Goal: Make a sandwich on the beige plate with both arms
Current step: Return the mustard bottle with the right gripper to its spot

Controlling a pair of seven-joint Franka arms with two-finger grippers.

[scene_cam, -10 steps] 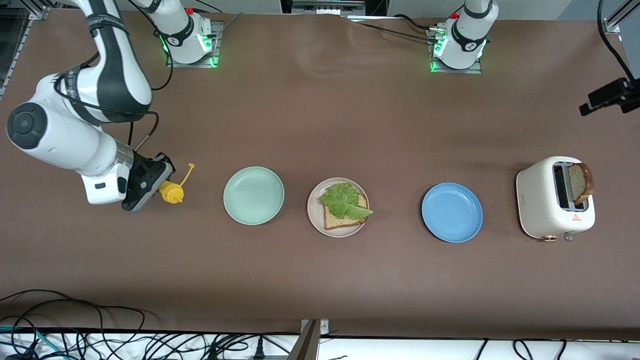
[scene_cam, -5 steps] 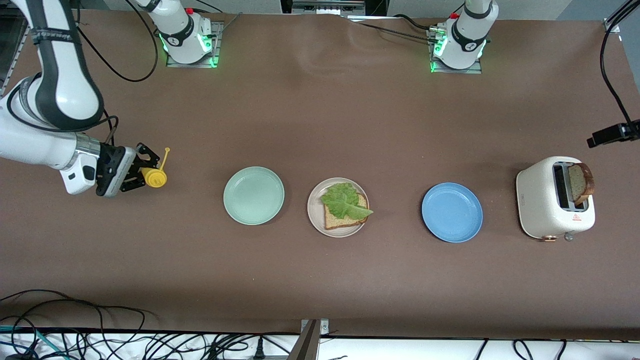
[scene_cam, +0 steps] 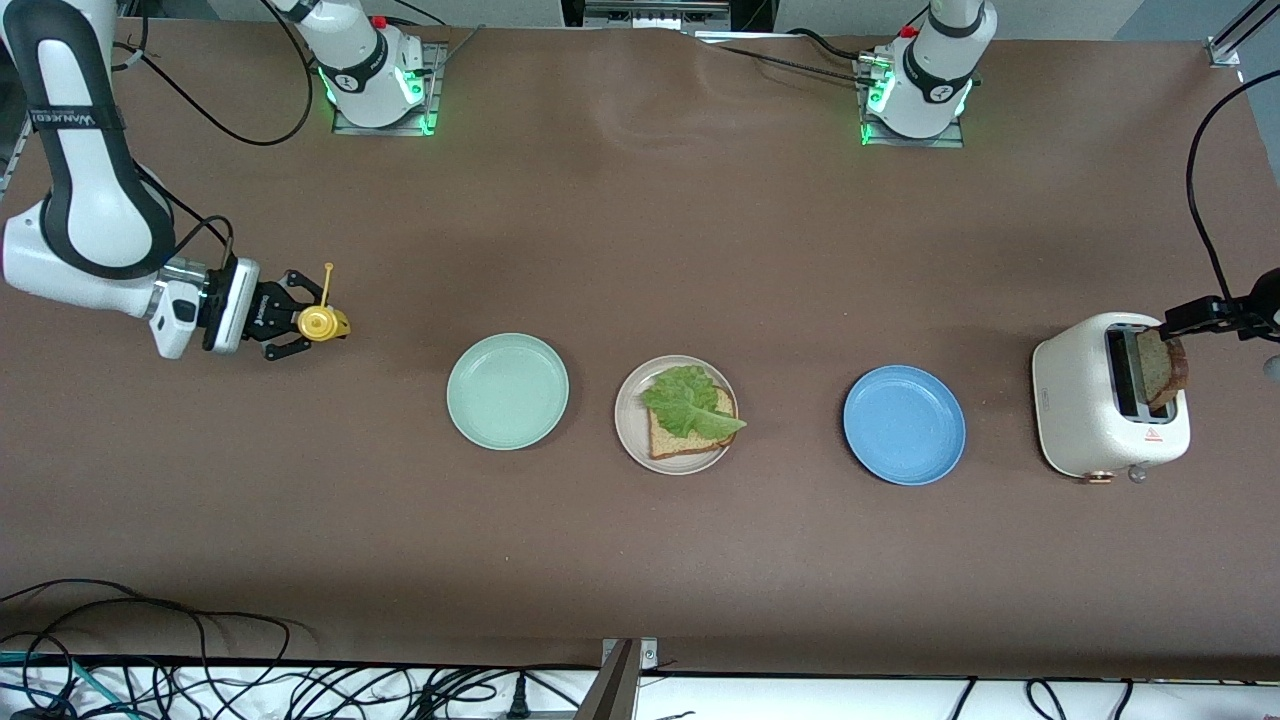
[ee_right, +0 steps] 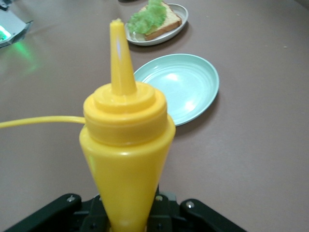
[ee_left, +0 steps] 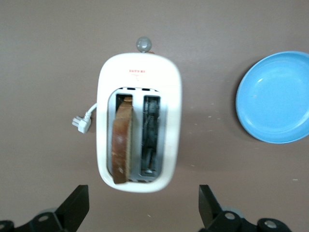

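The sandwich on the beige plate [scene_cam: 630, 440] needs its top, so my left gripper should next grab the bread slice by its crust edge above the toaster slot [scene_cam: 1179, 364].
On the beige plate [scene_cam: 630, 440] at the table's middle lies one bread slice [scene_cam: 680, 438] with a green lettuce leaf [scene_cam: 688, 400] on top. A second slice [scene_cam: 1162, 368] stands upright in one slot of the white toaster [scene_cam: 1080, 420], toward the left arm's end. My left gripper [scene_cam: 1195, 318] hangs over that toaster, open, its fingers [ee_left: 77, 208] well apart and empty. Over the table at the right arm's end, my right gripper [scene_cam: 300, 325] is shut on a yellow squeeze bottle [scene_cam: 320, 322]. The bottle [ee_right: 126, 159] is roughly upright, nozzle up.
A mint green plate [scene_cam: 507, 390] sits beside the beige plate toward the right arm's end, and a blue plate [scene_cam: 904, 425] sits between the beige plate and the toaster. The toaster's plug [ee_left: 81, 123] lies on the table. Cables run along the front edge.
My right arm has lifted the yellow bottle and turned it, drawing back toward its end of the table. My left gripper has come in over the toaster.
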